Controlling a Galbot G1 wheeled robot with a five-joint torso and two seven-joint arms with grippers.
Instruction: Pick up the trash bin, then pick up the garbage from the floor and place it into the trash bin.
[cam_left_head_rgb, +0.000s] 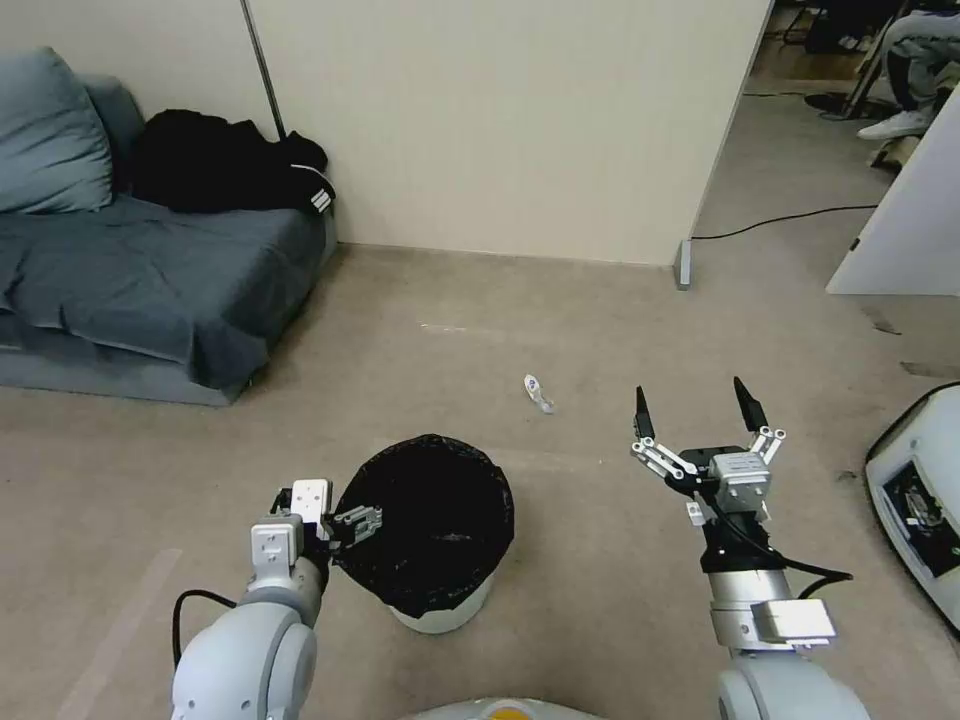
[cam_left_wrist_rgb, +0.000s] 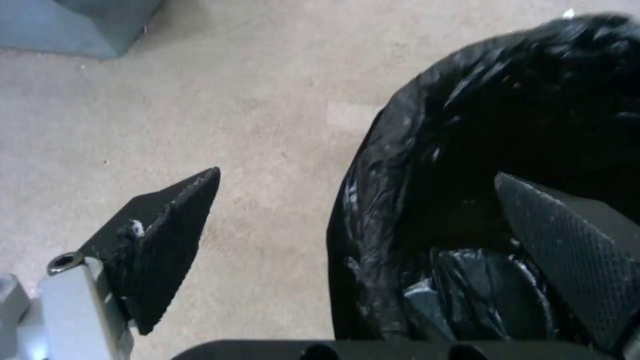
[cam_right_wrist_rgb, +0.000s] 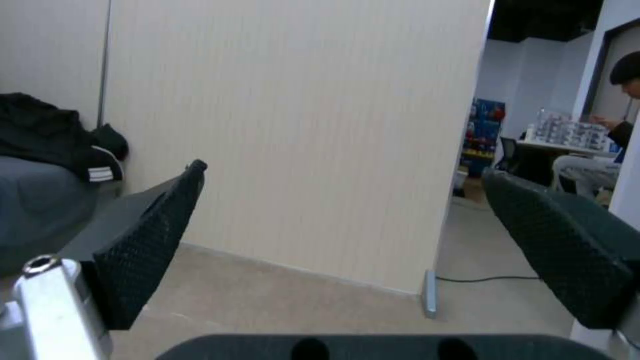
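I need to grab the bin by its thin lined rim (cam_left_head_rgb: 342, 526) with my left gripper next, because the bin's opening (cam_left_head_rgb: 442, 516) is much wider than my spread fingers.
The trash bin (cam_left_head_rgb: 445, 612), a small white bucket with a glossy black liner, stands on the floor just in front of me. My left gripper (cam_left_head_rgb: 350, 523) is open at the bin's left rim. In the left wrist view the left gripper (cam_left_wrist_rgb: 358, 172) straddles that rim, with one finger outside over the floor and the other inside the liner (cam_left_wrist_rgb: 427, 150). One piece of garbage (cam_left_head_rgb: 538, 392), a small white scrap, lies on the floor beyond the bin. My right gripper (cam_left_head_rgb: 690, 390) hangs open and empty above the floor to the right; the right gripper (cam_right_wrist_rgb: 342, 167) faces the wall.
A grey sofa (cam_left_head_rgb: 130, 270) with a black jacket (cam_left_head_rgb: 225, 160) stands at the left. A beige partition (cam_left_head_rgb: 500, 120) closes the back, with a cable (cam_left_head_rgb: 790, 218) on the floor by its end. A white machine (cam_left_head_rgb: 920, 490) sits at the right edge.
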